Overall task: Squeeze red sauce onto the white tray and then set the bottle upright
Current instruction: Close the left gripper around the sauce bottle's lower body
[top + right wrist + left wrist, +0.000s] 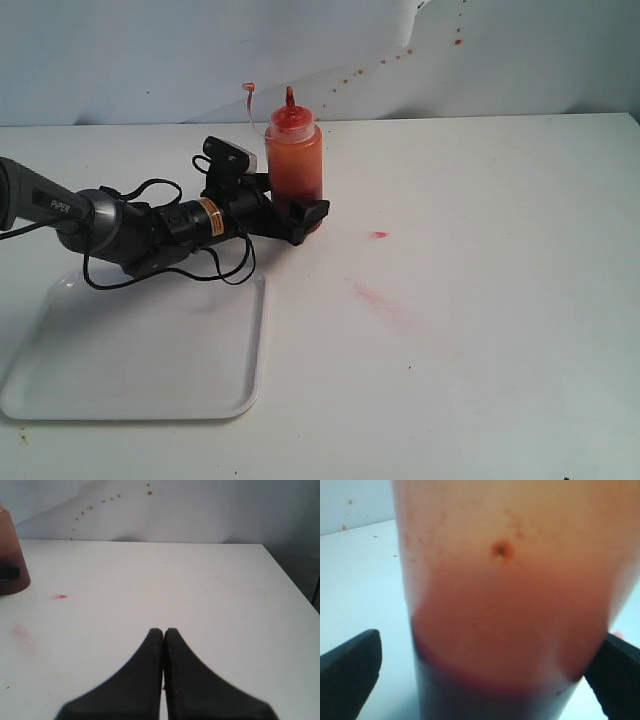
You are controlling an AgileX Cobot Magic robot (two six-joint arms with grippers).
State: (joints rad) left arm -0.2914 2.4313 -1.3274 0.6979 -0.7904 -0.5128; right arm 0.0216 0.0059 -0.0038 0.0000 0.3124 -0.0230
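My left gripper grabs the bottle by its sauce-filled lower body (298, 190) next, leaving the bottle's nozzle (290, 98) free to aim at the white tray.
The bottle (295, 160) stands upright on the table just beyond the white tray (150, 370), its red nozzle pointing up and its small cap hanging off to one side. Dark red sauce (490, 700) fills its lower part. My left gripper (300, 207) is open around the bottle's base; one finger (350, 665) stands clear of the wall, while the other finger (620, 675) is right at it. The part of the tray that shows is plain white, and my left arm covers its far edge. My right gripper (164, 630) is shut and empty over bare table, far from the bottle (10, 555).
A small red dash (379, 234) and a faint pinkish smear (378, 296) mark the table to the right of the bottle. Red specks (400, 55) dot the back wall. A black cable (215, 270) loops under the left arm.
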